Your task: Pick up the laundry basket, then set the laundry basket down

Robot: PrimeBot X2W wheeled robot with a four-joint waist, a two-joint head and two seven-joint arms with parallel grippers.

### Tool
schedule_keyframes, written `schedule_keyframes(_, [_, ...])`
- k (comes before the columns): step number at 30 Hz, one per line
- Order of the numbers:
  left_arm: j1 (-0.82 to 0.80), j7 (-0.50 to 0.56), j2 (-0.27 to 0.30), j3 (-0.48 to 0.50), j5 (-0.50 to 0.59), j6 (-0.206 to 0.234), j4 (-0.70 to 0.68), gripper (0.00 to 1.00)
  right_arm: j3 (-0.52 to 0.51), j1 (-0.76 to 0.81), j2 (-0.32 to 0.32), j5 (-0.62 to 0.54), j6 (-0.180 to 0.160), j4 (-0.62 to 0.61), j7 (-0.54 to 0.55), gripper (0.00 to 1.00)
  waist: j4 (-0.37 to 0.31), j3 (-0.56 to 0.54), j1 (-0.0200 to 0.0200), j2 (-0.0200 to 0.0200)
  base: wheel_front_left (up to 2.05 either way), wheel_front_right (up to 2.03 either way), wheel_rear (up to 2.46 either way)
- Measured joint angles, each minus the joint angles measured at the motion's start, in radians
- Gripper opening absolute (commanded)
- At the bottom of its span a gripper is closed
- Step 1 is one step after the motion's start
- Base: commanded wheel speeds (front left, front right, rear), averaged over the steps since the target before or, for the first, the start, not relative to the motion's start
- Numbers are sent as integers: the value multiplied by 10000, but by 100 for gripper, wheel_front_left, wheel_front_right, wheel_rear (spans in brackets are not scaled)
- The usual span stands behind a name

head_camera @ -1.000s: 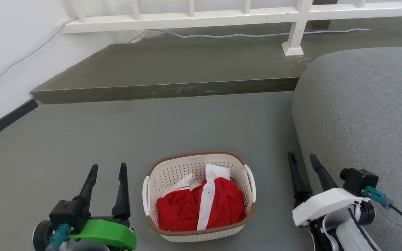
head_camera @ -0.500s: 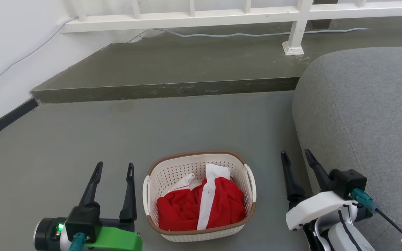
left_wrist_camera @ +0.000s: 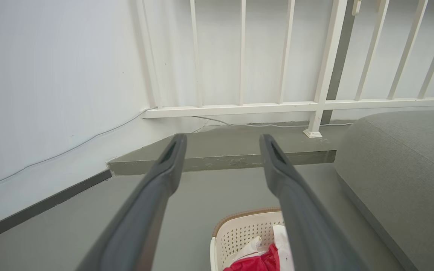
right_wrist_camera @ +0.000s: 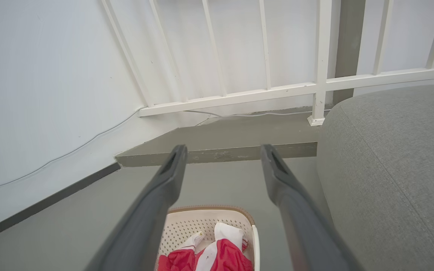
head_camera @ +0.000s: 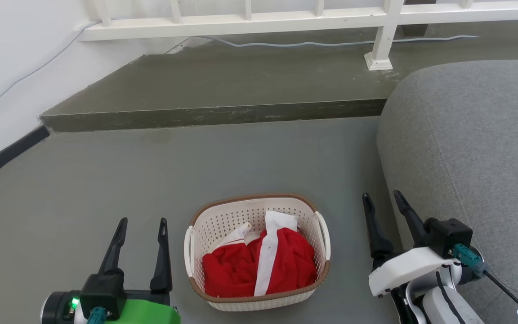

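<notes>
My left gripper is going to grip the laundry basket by its white loop handle facing the wall (head_camera: 189,251) next, because loose red and white clothes (head_camera: 262,262) are inside and could spill.
The laundry basket (head_camera: 223,217), cream-white and perforated with a brown rim and white loop handles, stands on the grey floor low in the head view, holding red and white clothing (head_camera: 259,265). My left gripper (head_camera: 143,221) hangs open just left of it, apart from the left handle. At the basket's right, my right gripper (head_camera: 381,195) is open too, between the basket and the sofa. The left wrist view has the basket (left_wrist_camera: 236,235) low between the open fingers of the left gripper (left_wrist_camera: 222,141). In the right wrist view the basket (right_wrist_camera: 202,224) lies below the open right gripper (right_wrist_camera: 222,150).
A grey sofa (head_camera: 475,144) fills the right side, close to my right arm. A raised concrete step (head_camera: 214,114) crosses behind the basket, with a white railing (head_camera: 250,20) and a cable on it. A white wall (head_camera: 11,58) with a dark baseboard runs along the left.
My left gripper stayed nearly in place, fingers still open. My right gripper shifted a little left and up, away from the sofa. The basket stayed put.
</notes>
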Motion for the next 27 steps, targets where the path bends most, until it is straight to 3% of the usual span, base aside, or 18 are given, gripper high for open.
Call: schedule_keyframes(27, [-10,0,4,23,-48,81,-81,100,-12,-80,0,35,-6,-261,0,100,-7,582,0,0,0,0,0])
